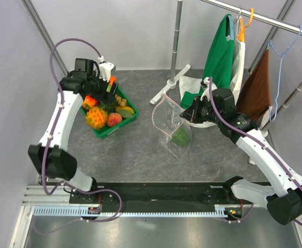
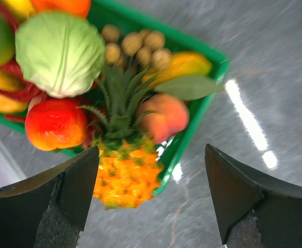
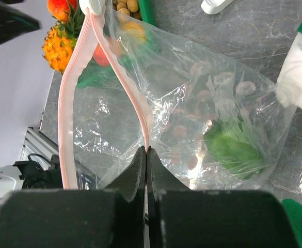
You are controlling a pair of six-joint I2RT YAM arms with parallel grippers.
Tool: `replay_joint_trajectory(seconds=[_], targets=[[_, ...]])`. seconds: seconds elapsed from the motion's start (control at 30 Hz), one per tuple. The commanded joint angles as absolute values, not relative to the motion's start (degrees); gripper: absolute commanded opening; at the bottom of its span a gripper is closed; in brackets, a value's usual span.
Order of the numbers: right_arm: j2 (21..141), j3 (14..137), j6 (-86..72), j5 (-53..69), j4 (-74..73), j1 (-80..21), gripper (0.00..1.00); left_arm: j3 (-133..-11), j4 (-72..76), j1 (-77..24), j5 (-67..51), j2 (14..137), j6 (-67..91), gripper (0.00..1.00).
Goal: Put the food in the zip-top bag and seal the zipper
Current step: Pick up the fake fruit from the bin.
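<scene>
The pineapple's orange body needs to stay free to go into the zip-top bag (image 1: 172, 125) first. My left gripper will grip the base of the pineapple's green leafy top (image 1: 105, 109) next.
The clear zip-top bag (image 1: 172, 125) hangs in mid-table with its mouth held open. A green food piece (image 1: 180, 137) lies in its bottom and shows in the right wrist view (image 3: 232, 150). My right gripper (image 3: 147, 151) is shut on one side of the pink zipper (image 3: 135, 93), holding the bag (image 3: 192, 103) up. My left gripper (image 2: 152, 178) is open and empty, above the near edge of the green tray (image 1: 121, 125). Below it lie an orange pineapple (image 2: 125, 175), a peach (image 2: 163, 116), a red-orange fruit (image 2: 55, 124) and a cabbage (image 2: 58, 51).
The green tray (image 2: 202, 103) holds more food, such as small brown balls (image 2: 132, 44) and a yellow piece with a leaf (image 2: 187, 77). A clothes rail with a green garment (image 1: 219, 57) and hangers stands at the back right, with a white base (image 1: 171, 85) beside the bag.
</scene>
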State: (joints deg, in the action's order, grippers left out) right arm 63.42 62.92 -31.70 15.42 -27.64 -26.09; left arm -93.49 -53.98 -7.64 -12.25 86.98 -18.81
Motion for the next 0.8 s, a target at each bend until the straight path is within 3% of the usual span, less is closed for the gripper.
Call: replay_joint_trajectory(seconds=[0.0,0.43,0.77], targets=[[62.75,63.72,-31.73,15.91,-25.31,-26.1,0.0,-96.5,-56.95,-8.69,-3.09,92.81,-25.22,0.91],[63.99,64.34,-31.64,16.17,-25.05,-26.1,0.0,-98.0,-57.13,-11.25,7.91,103.79,-28.21,0.87],[64.42,64.77,-31.55,16.61,-25.05,-26.1,0.0,-99.4,-56.95,-13.36,9.05,108.36,-27.6,0.98]])
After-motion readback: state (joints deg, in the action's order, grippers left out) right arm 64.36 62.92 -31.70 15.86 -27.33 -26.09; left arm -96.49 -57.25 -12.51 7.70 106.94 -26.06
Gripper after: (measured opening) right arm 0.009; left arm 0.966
